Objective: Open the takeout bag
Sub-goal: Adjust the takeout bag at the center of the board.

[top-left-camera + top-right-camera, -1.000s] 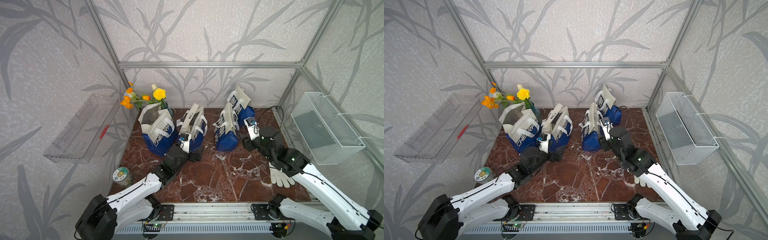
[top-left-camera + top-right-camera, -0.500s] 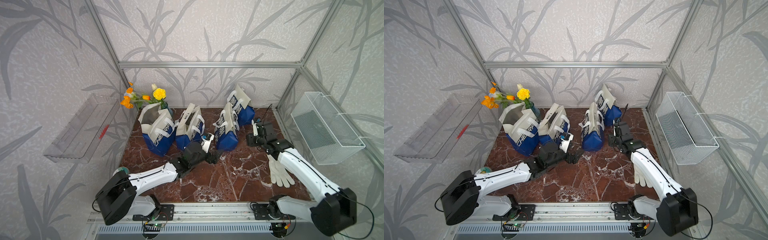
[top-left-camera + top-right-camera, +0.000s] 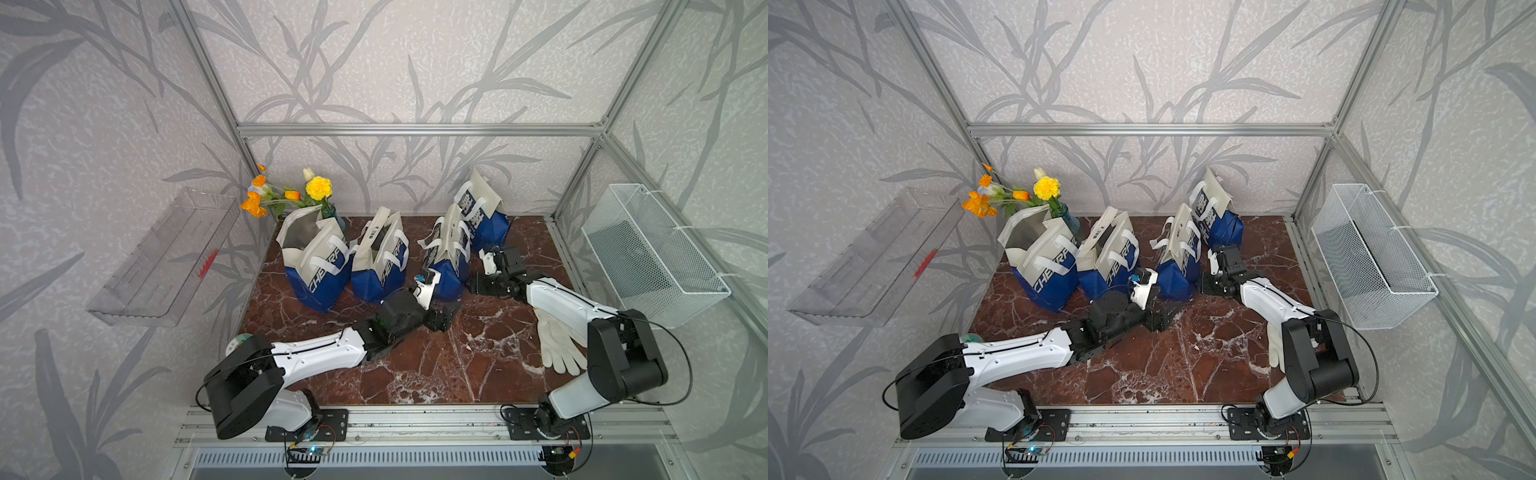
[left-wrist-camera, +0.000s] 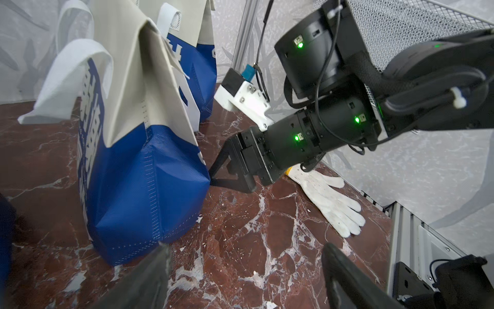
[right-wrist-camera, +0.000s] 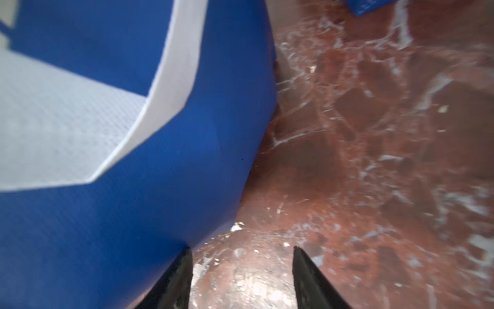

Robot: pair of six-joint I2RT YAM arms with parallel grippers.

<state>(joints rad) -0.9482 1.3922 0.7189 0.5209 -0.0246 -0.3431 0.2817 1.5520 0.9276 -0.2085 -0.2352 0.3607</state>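
Note:
The left gripper next needs to pinch the side edge of the takeout bag where cream meets blue, so the folded top of the bag stays free to open.
The takeout bag (image 3: 446, 257) (image 3: 1177, 257) is blue below and cream above. It stands third from the left with its top folded shut. My left gripper (image 3: 446, 318) (image 4: 244, 246) hangs well above the marble by its front corner, open, with only bare table below the fingers (image 4: 157, 267). My right gripper (image 3: 476, 284) (image 4: 224, 171) (image 5: 242, 250) is down at the bag's right base, open. One of its fingertips (image 5: 187, 251) rests against the blue wall (image 5: 120, 214); nothing is held.
Three more bags stand in the row: a wide-open one (image 3: 316, 257), a half-open one (image 3: 380, 257) and a shut one (image 3: 482, 212) at the back. A white glove (image 3: 557, 345) lies under my right arm. A flower vase (image 3: 316, 195), a wire basket (image 3: 652, 253) and a clear wall tray (image 3: 162, 257) line the edges.
My left gripper swung right from the second bag to in front of the third bag. My right gripper dropped to that bag's right base and its jaws narrowed.

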